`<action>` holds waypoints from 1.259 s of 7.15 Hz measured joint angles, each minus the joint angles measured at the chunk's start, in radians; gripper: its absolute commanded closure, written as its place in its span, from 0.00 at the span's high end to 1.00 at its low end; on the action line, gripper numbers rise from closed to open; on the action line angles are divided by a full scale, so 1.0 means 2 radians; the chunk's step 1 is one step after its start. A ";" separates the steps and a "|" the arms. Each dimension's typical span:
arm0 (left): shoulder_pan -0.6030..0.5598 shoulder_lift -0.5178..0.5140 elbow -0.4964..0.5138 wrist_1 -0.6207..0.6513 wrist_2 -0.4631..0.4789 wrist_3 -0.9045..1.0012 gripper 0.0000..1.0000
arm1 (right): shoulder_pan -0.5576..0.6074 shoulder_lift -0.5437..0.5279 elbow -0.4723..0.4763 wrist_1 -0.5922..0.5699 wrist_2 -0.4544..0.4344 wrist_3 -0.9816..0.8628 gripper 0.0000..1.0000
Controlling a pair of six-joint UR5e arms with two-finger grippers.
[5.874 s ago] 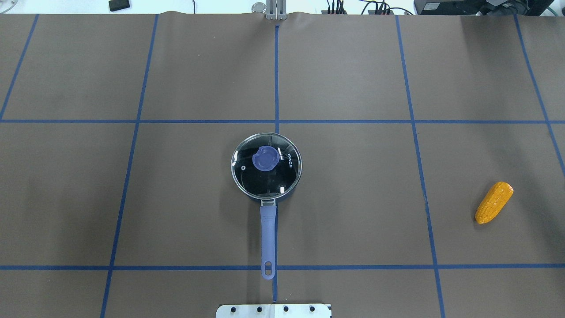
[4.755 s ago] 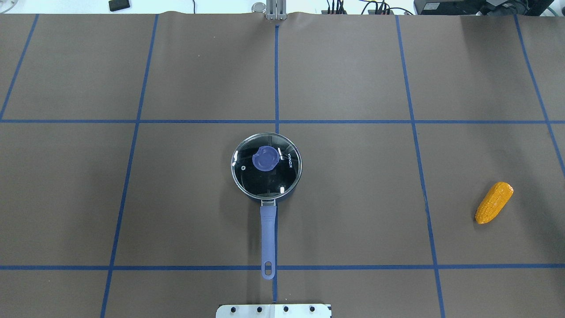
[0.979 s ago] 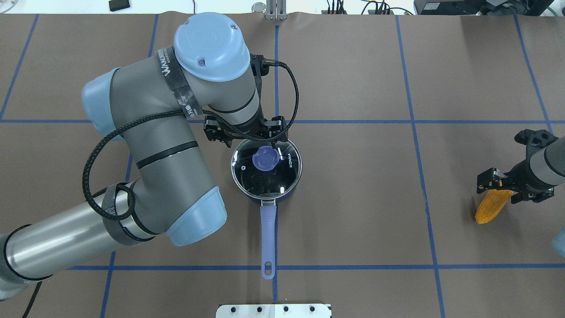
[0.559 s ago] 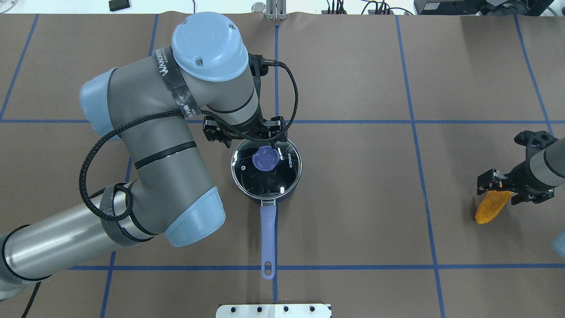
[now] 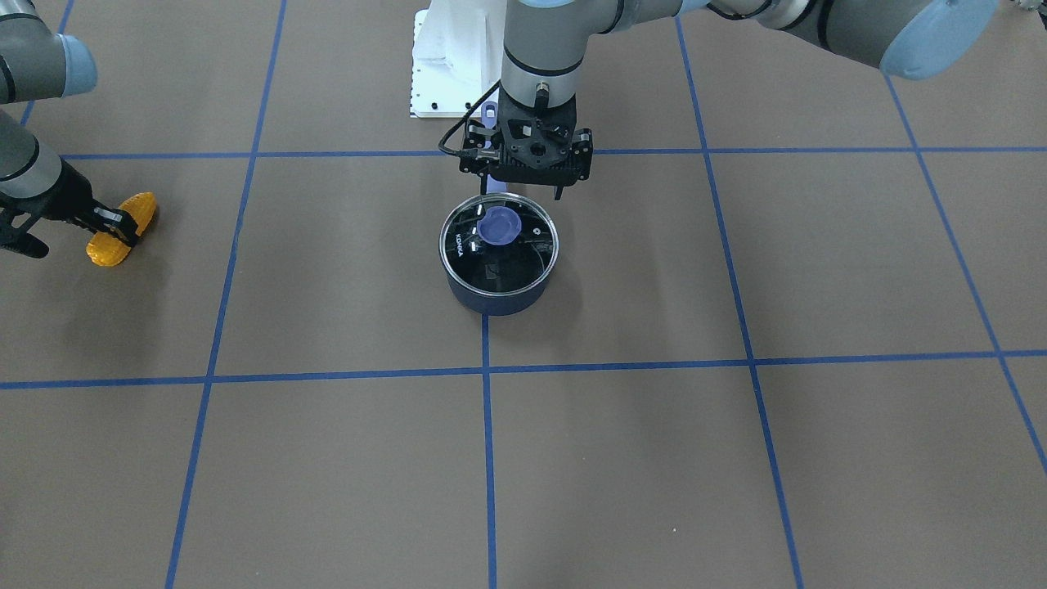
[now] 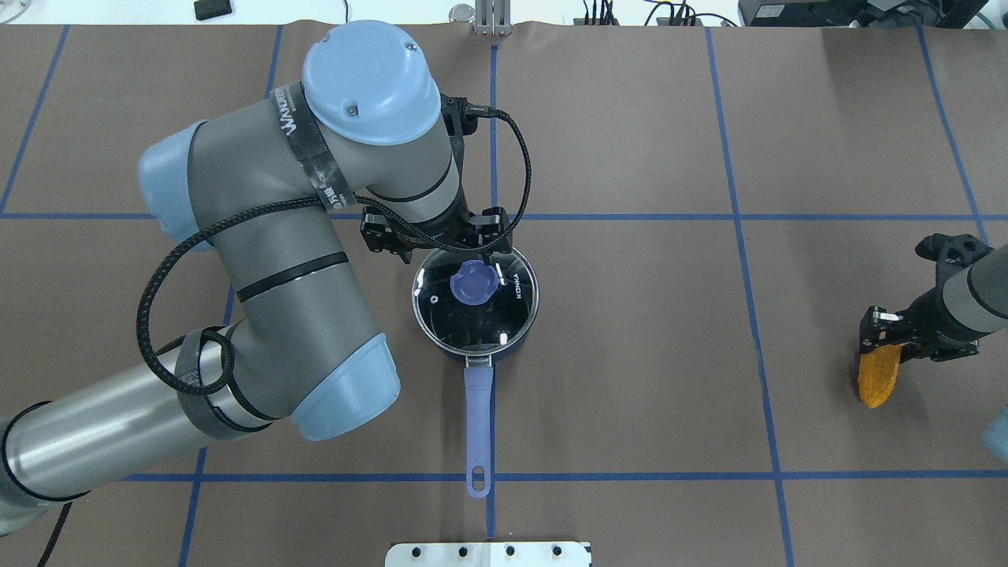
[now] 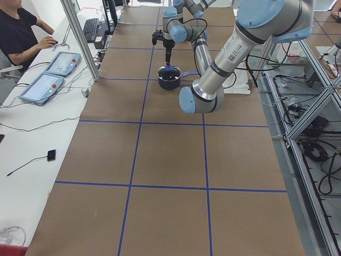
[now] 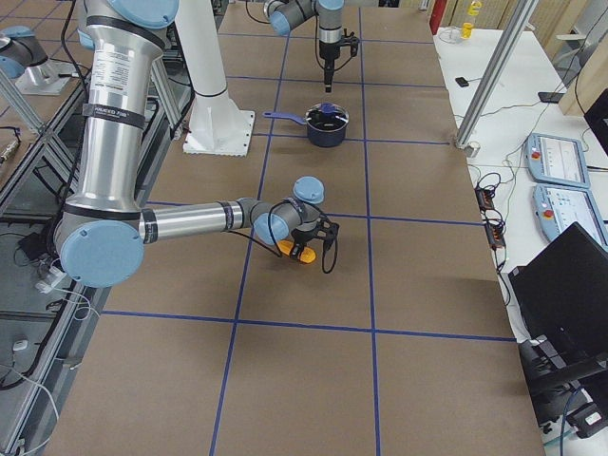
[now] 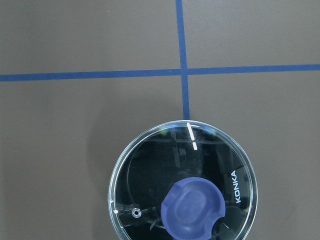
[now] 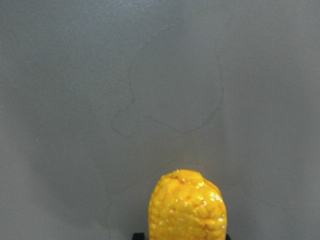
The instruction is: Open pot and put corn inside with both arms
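Observation:
I should grab the narrow blue knob [image 5: 500, 226] [image 9: 193, 208] on the glass lid with my left gripper next, because the lid is wide and flat over the pot.
The dark blue pot [image 5: 495, 298] stands mid-table, its periwinkle handle [image 6: 478, 417] pointing to the robot. The glass lid [image 6: 508, 315] with its blue knob [image 6: 471, 283] sits on it. The lid also shows in the left wrist view [image 9: 145, 175]. My left gripper [image 5: 524, 195] is open and hovers above the lid's knob, not touching it. My right gripper [image 6: 888, 348] has its fingers around the middle of the yellow-orange corn [image 6: 876, 382] at the table's right, low over the table. The corn fills the bottom of the right wrist view [image 10: 187, 207].
The white base plate [image 6: 488, 554] lies at the near edge behind the pot handle. Blue tape lines [image 6: 732, 216] grid the brown table. My left arm's elbow [image 6: 346, 394] hangs over the table left of the pot. An operator [image 7: 18, 32] sits beside the far-side bench.
Both arms have come into view since the earliest frames. In the last half second my right gripper shut on the corn, which turned to point at the robot. The left arm barely moved.

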State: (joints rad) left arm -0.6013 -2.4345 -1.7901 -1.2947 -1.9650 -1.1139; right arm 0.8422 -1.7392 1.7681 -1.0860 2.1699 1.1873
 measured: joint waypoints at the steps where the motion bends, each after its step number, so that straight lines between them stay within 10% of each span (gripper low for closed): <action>1: 0.000 0.000 0.000 0.000 0.000 0.000 0.99 | 0.000 0.002 0.000 0.000 0.001 0.000 0.51; 9: 0.011 -0.001 0.047 -0.057 0.003 -0.019 0.99 | 0.005 0.036 0.007 -0.007 0.026 -0.007 0.46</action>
State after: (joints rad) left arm -0.5786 -2.4363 -1.6957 -1.4084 -1.9589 -1.1526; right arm 0.8517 -1.6676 1.7827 -1.0996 2.2212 1.1735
